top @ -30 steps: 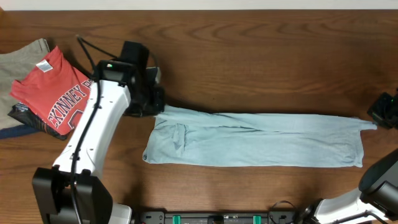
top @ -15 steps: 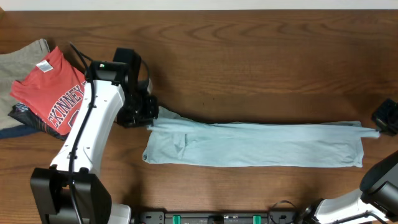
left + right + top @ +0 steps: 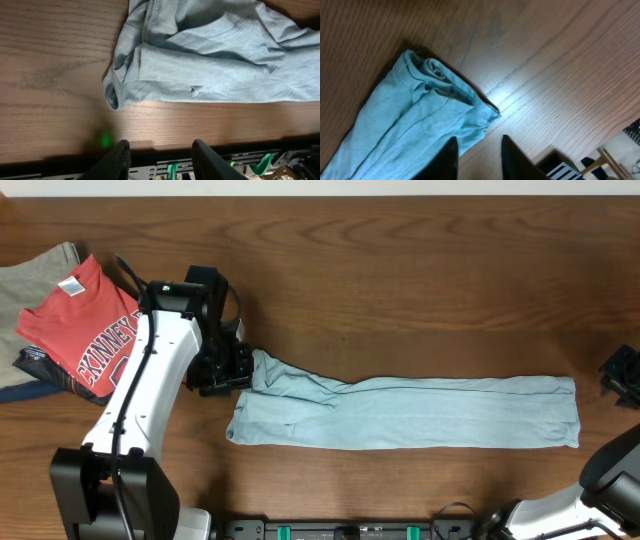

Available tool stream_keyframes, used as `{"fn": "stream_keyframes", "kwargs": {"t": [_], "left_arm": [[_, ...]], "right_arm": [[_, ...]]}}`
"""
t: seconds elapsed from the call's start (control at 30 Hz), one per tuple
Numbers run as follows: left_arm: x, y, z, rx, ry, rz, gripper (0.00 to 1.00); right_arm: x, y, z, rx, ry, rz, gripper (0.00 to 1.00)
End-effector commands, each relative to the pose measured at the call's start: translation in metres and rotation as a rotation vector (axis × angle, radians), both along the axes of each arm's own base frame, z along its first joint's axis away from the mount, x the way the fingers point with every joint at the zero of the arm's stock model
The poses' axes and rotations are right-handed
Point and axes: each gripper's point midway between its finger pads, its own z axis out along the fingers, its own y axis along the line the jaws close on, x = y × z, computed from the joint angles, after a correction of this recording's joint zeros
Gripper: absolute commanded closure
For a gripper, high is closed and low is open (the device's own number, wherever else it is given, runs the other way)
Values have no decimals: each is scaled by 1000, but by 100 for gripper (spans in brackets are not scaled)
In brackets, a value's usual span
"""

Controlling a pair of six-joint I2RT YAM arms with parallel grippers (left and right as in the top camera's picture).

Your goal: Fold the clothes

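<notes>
The near end of the clothes needs to be folded over the rest, so my right gripper should next pick up the clothes (image 3: 420,412) by that end, with the layers together.
The clothes (image 3: 420,412), a pale light-blue garment, lie as a long narrow strip across the middle of the wooden table. My left gripper (image 3: 232,370) sits just off the strip's left end, where the fabric bunches up. In the left wrist view its fingers (image 3: 120,159) stand apart over bare wood, with the clothes (image 3: 210,60) lying beyond them. At the table's right edge, my right gripper (image 3: 614,376) hangs just past the strip's right end. The right wrist view shows the right gripper (image 3: 477,152) open beside the rolled corner of the clothes (image 3: 420,110), with wood showing between the jaws.
A red T-shirt with white lettering (image 3: 85,330) lies on a beige-grey garment (image 3: 35,275) at the far left, close to the left arm. A black rail (image 3: 350,530) runs along the table's front edge.
Both grippers have opened and let go of the garment's ends. The stretched far edge has dropped to the table, and the right corner has slipped off the right gripper.
</notes>
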Motion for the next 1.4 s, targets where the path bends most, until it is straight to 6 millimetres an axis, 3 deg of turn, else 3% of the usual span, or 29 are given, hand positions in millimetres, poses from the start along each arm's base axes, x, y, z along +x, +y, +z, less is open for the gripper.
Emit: {"fn": "stream_keyframes", "kwargs": {"t": [0.0,0.17,0.27,0.4,0.9,1.0,1.07,1.2,1.37], "left_arm": [[0,2,-1,6,-4,6,55],[10,0,-2,1,-42,7,48],[13,0,-2,-1,-56,7,41],[16,0,-3,-2,-68,7,40],[16,0,-3,-3,-71,6,39],[16,0,-3,-2,-70,7,39],[16,0,-3,-3,-71,6,39],[16,0,-3,-3,-71,6,39],[16,0,-3,-3,-70,6,39]], "right_arm": [[0,-1,2,1,-21,-14,67],[1,4,-10,30,-34,7,60],[3,12,-24,65,-54,42,49],[3,21,-46,102,-74,114,41],[-16,39,-114,108,-87,220,34],[-17,40,-118,103,-93,221,41],[-16,39,-118,101,-97,220,56],[-12,42,-118,116,-117,220,97],[-5,36,-108,103,-132,148,99]]}}
